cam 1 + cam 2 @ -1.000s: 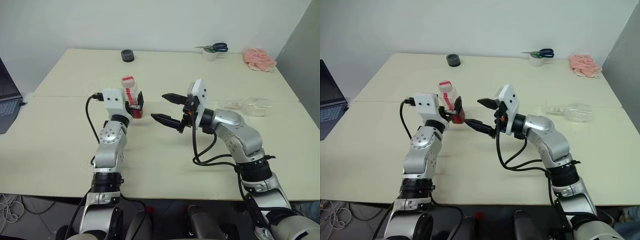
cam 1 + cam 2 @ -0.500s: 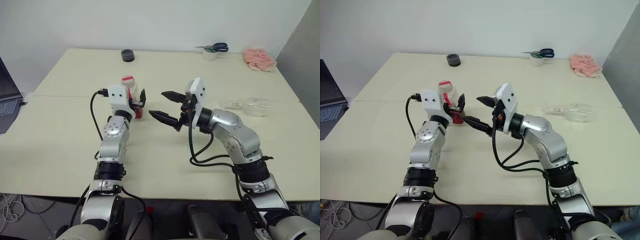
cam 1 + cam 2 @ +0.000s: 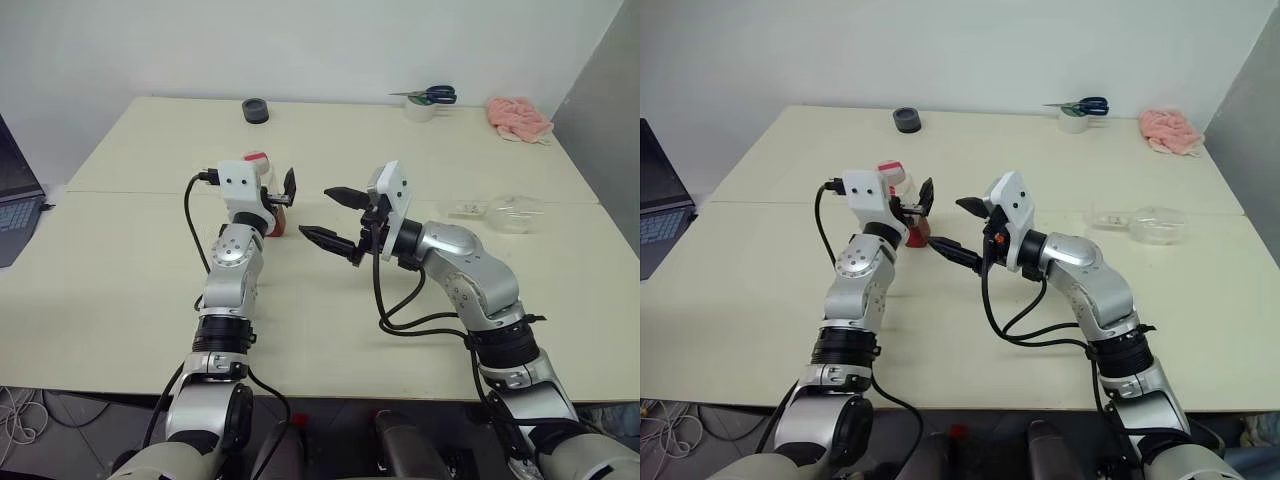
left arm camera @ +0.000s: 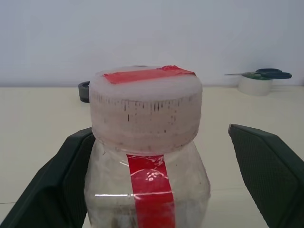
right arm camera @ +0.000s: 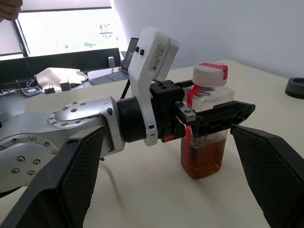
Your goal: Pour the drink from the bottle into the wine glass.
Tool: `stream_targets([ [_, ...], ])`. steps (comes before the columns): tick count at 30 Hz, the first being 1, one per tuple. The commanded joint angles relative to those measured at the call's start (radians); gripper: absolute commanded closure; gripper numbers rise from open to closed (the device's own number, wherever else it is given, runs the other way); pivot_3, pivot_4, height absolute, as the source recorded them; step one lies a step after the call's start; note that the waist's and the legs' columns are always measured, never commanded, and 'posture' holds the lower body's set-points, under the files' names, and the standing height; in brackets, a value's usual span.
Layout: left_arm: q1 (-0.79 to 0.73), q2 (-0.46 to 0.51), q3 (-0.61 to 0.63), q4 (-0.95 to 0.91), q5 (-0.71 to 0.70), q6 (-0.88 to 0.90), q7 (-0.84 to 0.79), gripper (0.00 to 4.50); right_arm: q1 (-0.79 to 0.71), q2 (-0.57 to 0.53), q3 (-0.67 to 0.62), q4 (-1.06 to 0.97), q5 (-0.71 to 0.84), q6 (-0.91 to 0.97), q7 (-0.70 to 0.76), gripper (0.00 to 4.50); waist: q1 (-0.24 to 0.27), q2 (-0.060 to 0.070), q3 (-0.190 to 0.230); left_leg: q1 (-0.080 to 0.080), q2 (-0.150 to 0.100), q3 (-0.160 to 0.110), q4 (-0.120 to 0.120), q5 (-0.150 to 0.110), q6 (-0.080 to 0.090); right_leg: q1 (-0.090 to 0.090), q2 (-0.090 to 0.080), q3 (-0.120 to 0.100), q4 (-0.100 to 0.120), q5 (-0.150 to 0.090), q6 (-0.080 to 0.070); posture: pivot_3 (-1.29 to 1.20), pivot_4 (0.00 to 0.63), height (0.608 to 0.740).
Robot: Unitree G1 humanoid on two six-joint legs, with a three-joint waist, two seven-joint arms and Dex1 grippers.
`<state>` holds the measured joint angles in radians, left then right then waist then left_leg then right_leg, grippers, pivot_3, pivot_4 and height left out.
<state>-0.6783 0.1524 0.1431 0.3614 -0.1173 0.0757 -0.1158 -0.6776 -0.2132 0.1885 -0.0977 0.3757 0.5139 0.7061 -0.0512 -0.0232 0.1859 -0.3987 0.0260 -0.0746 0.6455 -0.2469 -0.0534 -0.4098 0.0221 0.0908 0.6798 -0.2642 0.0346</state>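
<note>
I should close my left gripper on the bottle's body (image 4: 147, 190) now. My fingers are beside the bottle's body, below the bottle's cap (image 4: 145, 114).
The bottle (image 5: 206, 124) stands upright on the table (image 3: 130, 270), its red-and-white cap (image 4: 146, 107) on. The amber drink (image 5: 202, 161) fills its lower part. My left gripper (image 3: 274, 192) is open and straddles the bottle just below the cap. One finger lies close against the bottle's side and the other finger (image 4: 266, 171) stands well clear of it. My right gripper (image 3: 317, 211) is open, a little to the right of the bottle and pointing at it. The wine glass (image 3: 505, 212) lies on its side far to the right.
At the back of the table are a black tape roll (image 3: 255, 110), blue-handled scissors (image 3: 432, 95) on a white roll, and a pink cloth (image 3: 518, 117). A laptop (image 3: 15, 195) sits off the table's left side.
My left gripper has pushed forward, so its open fingers now reach around the bottle and the wrist hides more of it. The right arm has stayed put.
</note>
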Motion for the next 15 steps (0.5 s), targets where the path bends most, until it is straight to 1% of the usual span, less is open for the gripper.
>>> stream_targets([
  [1,-0.014,-0.004,0.000,-0.047,-0.006,0.000,0.010,0.03,-0.001,0.003,-0.004,-0.043,0.007,-0.009,0.003,0.00,0.000,0.000,0.000,0.000,0.000,0.000,0.000,0.000,0.000,0.000,0.000,0.000,0.000,0.000,0.000,0.00,0.150,0.740],
  [3,-0.012,-0.006,-0.001,-0.050,-0.006,0.003,0.013,0.03,-0.001,0.003,-0.004,-0.044,0.007,-0.008,0.003,0.00,0.000,0.000,0.000,0.000,0.000,0.000,0.000,0.000,0.000,0.000,0.000,0.000,0.000,0.000,0.000,0.00,0.150,0.740],
  [6,-0.009,-0.008,-0.003,-0.054,-0.007,0.000,0.013,0.62,0.000,0.003,-0.004,-0.045,0.007,-0.008,0.002,0.00,0.000,0.000,0.000,0.000,0.000,0.000,0.000,0.000,0.000,0.000,0.000,0.000,0.000,0.000,0.000,0.00,0.150,0.740],
  [11,-0.008,-0.004,-0.003,-0.057,-0.008,-0.002,0.010,2.23,-0.002,0.005,-0.006,-0.046,0.008,-0.008,-0.001,0.00,0.000,0.000,0.000,0.000,0.000,0.000,0.000,0.000,0.000,0.000,0.000,0.000,0.000,0.000,0.000,0.00,0.150,0.740],
  [12,-0.005,0.000,-0.002,-0.061,-0.009,-0.001,0.007,2.34,-0.004,0.004,-0.008,-0.049,0.007,-0.009,-0.004,0.00,0.000,0.000,0.000,0.000,0.000,0.000,0.000,0.000,0.000,0.000,0.000,0.000,0.000,0.000,0.000,0.00,0.150,0.740],
  [15,0.003,0.018,0.000,-0.084,-0.021,0.009,-0.024,2.34,-0.016,0.002,-0.022,-0.055,-0.015,-0.020,-0.039,0.00,0.000,0.000,0.000,0.000,0.000,0.000,0.000,0.000,0.000,0.000,0.000,0.000,0.000,0.000,0.000,0.00,0.150,0.740],
])
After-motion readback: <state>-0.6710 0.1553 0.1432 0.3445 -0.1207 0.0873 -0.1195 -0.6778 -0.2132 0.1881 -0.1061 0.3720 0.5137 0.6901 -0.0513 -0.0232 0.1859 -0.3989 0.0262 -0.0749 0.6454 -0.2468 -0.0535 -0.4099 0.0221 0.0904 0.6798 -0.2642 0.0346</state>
